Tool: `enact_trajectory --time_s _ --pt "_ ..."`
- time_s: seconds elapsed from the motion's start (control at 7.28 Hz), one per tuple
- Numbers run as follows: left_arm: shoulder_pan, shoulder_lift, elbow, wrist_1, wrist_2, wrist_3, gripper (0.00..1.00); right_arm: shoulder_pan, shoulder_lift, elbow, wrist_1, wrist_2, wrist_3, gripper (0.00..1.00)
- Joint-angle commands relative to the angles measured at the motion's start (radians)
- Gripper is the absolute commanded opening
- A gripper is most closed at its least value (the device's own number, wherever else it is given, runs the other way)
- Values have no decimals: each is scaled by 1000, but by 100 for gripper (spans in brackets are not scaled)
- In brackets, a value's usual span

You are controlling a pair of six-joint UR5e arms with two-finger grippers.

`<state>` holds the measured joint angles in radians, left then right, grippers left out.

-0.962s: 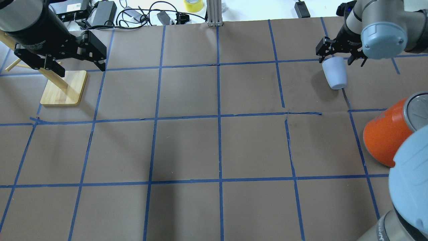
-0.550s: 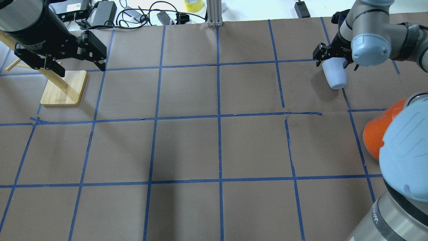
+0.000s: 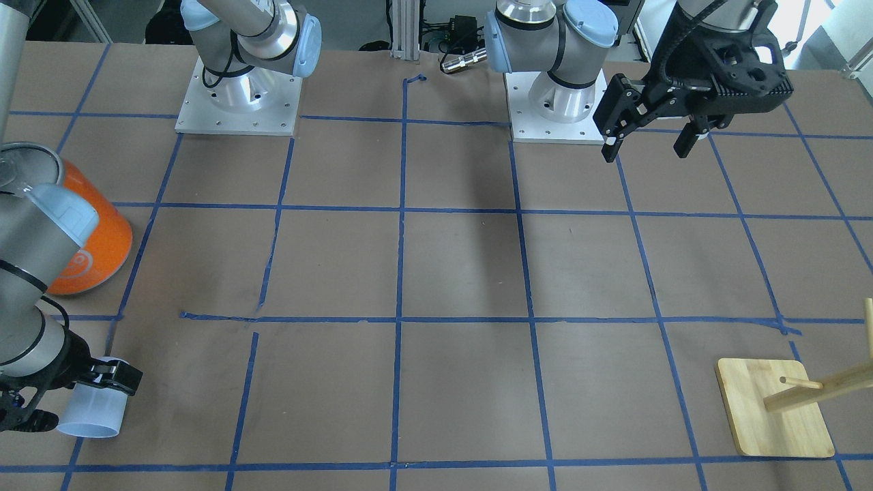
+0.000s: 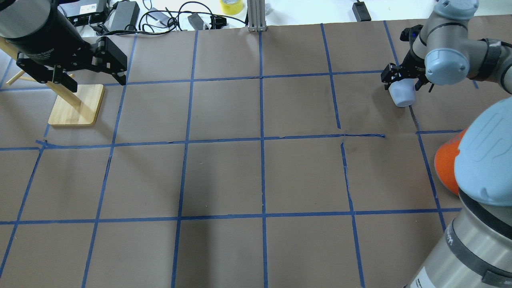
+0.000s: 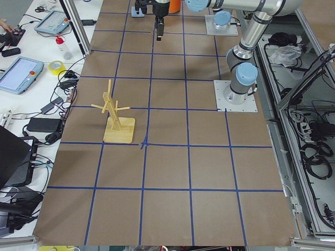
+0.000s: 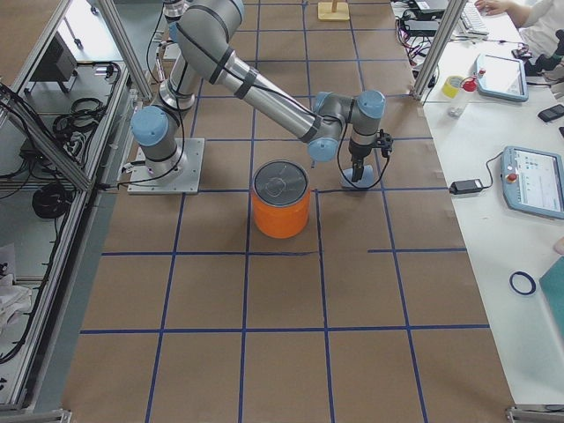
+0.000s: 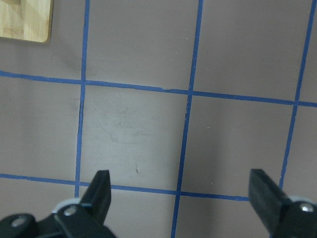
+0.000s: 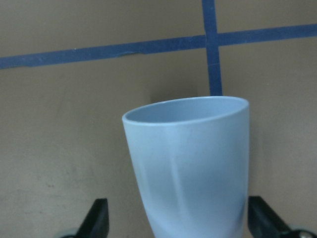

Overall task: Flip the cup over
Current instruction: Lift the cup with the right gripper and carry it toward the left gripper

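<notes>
Next, my right gripper grabs the cup's body near its base to begin flipping the cup (image 4: 402, 98).
The cup (image 4: 402, 98) is a small pale bluish-white tumbler at the table's far right. In the front-facing view it (image 3: 92, 412) leans with its wide rim towards the table's far edge. My right gripper (image 4: 402, 82) is open, with its fingers on either side of the cup. In the right wrist view the cup (image 8: 193, 163) fills the middle, open rim towards the camera, with a gap to the left fingertip (image 8: 96, 218) and the right one about touching it. My left gripper (image 4: 96, 82) is open and empty above the table's far left, and shows the same in its wrist view (image 7: 181, 198).
A large orange can (image 4: 446, 168) with a silver lid stands near the cup on the robot's side, partly hidden by my right arm. A wooden peg stand (image 4: 78, 106) sits at the far left under my left gripper. Cables and tape lie beyond the far edge.
My right gripper has come down over the cup, so less of the cup shows. The right arm's elbow has swung across the orange can. The left arm has not moved.
</notes>
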<state>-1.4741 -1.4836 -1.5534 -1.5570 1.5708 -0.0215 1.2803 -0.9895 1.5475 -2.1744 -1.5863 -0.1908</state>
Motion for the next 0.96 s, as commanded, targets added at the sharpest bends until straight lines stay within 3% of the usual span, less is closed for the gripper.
enact_trajectory --time_s 0.0,0.14,0.27,0.41,0.69,0.82 --pt "0 2 -1 0 0 0 100 -4 47 -1 -58 0 -9 100" --pt "0 2 -1 0 0 0 100 -2 61 -1 -100 2 -7 100" --pt "0 2 -2 0 0 0 100 -2 58 -1 -117 8 7 58" --pt "0 2 -2 0 2 0 100 -1 54 -1 -117 9 2 23" --pt "0 2 -2 0 2 0 100 46 19 -3 -114 11 -12 7" --pt "0 2 -2 0 0 0 100 139 -24 -20 -116 3 -56 7"
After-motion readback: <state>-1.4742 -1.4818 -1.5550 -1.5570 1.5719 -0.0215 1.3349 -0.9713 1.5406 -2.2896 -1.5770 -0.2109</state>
